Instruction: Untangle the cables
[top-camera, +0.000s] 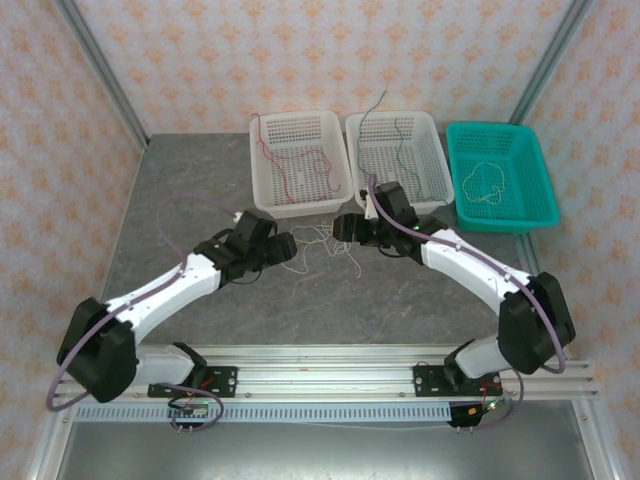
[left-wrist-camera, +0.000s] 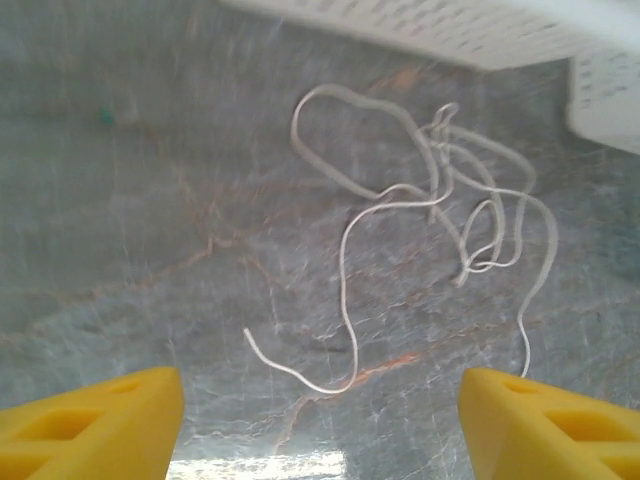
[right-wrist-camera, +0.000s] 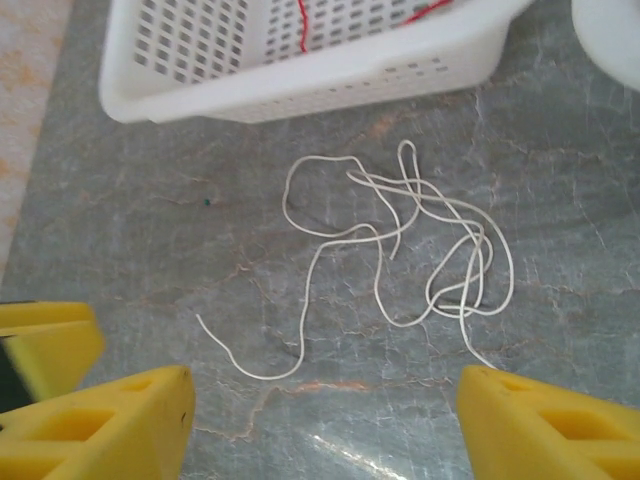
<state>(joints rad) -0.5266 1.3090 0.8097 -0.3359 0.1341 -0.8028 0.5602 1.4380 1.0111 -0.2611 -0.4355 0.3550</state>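
My left gripper grabs a single piece of one white cable on its own side next, leaving the other white cable free, to untangle the two cables.
Two thin white cables (top-camera: 322, 240) lie in loose tangled loops on the grey table, just in front of the two white baskets. My left gripper (top-camera: 292, 250) sits at the cables' left side and my right gripper (top-camera: 342, 228) at their right side, the two facing each other. From the left wrist the cables (left-wrist-camera: 343, 270) spread ahead of my left gripper (left-wrist-camera: 320, 430), whose yellow fingers (left-wrist-camera: 90, 420) stand wide apart with nothing between them. In the right wrist view the cables (right-wrist-camera: 305, 300) lie beyond my right gripper (right-wrist-camera: 325, 425), also open and holding nothing; one loose end curls toward it.
Three baskets line the back: a white basket (top-camera: 262, 175) with a red cable (top-camera: 300, 165), a white basket (top-camera: 440, 175) with a dark cable (top-camera: 400, 135), and a teal basket (top-camera: 535, 165) with a pale cable (top-camera: 485, 185). A yellow finger of the left gripper (right-wrist-camera: 40, 340) shows beside my right one.
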